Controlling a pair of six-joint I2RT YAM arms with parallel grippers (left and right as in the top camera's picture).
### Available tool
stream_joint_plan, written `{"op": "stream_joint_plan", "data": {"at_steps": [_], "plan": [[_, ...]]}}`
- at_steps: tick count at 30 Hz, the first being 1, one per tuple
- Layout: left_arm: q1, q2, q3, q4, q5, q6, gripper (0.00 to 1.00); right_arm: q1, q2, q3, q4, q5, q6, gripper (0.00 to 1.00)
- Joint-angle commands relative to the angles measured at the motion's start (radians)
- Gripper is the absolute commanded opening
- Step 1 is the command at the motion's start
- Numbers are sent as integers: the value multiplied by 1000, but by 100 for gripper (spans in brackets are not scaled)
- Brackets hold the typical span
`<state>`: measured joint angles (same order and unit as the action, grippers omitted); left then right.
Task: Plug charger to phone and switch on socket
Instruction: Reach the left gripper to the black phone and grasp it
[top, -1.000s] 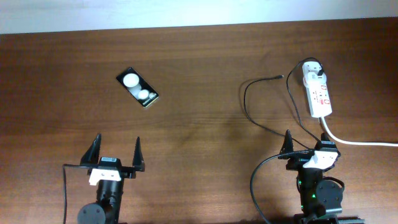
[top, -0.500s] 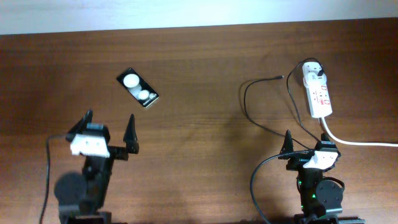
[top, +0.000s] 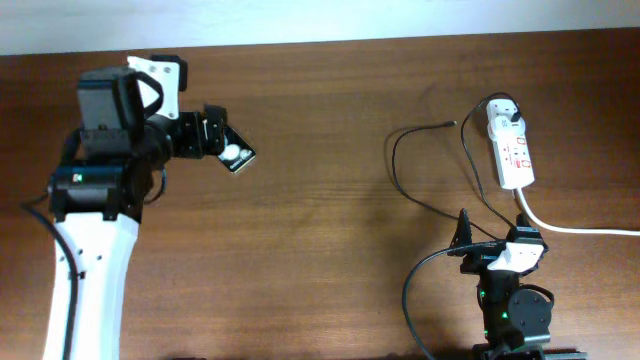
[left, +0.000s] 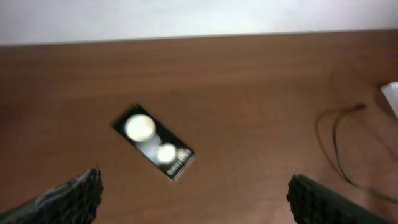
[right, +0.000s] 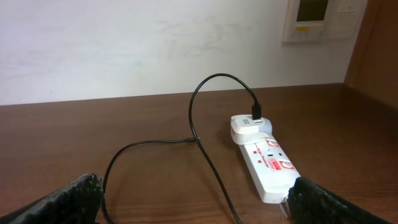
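My left gripper reaches the phone (top: 238, 155) (left: 151, 139) next and grabs it across its long edges, since the lettered end stays free to hand over to my right gripper.
The phone (top: 238, 155) is a flat black slab with white round patches, lying on the table at the upper left; it also shows in the left wrist view (left: 153, 142). My left gripper (top: 210, 135) hovers over it, open and empty (left: 196, 190), hiding part of it from above. The charger's black cable (top: 430, 160) loops on the right, its connector tip (top: 450, 124) lying free. Its white plug adapter (top: 503, 118) sits in the white socket strip (top: 515, 155). My right gripper (top: 490, 240) rests open near the front, with the cable (right: 199, 124) and socket (right: 270, 168) ahead of it.
The socket's thick white cord (top: 570, 228) runs off to the right edge. The table's far edge meets a white wall (top: 320, 20). A wall panel (right: 317, 18) shows beyond the table in the right wrist view.
My left arm has risen from the front edge and swung up and back, so its open gripper is now over the phone. The right arm has not moved.
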<state>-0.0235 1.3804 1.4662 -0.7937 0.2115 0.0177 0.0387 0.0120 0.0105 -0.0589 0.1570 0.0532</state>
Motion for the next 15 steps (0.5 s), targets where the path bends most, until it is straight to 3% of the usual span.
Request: {"op": "stream_joint_plan", "data": {"at_steps": [1, 3, 6, 12, 15], "plan": [[-9, 39, 22, 19, 55, -12, 99, -7, -6, -5, -6, 5, 3, 99], [-36, 50, 30, 25, -166, -177, 99, -7, -7, -5, -6, 5, 3, 99], [-95, 103, 133, 5, -398, -321, 99, -7, -7, -5, -6, 5, 3, 99], [-98, 469, 628, -249, -440, -460, 100, -7, -7, -5, -6, 5, 3, 99], [-95, 627, 731, -325, -415, -496, 100, -7, -7, -5, -6, 5, 3, 99]]}}
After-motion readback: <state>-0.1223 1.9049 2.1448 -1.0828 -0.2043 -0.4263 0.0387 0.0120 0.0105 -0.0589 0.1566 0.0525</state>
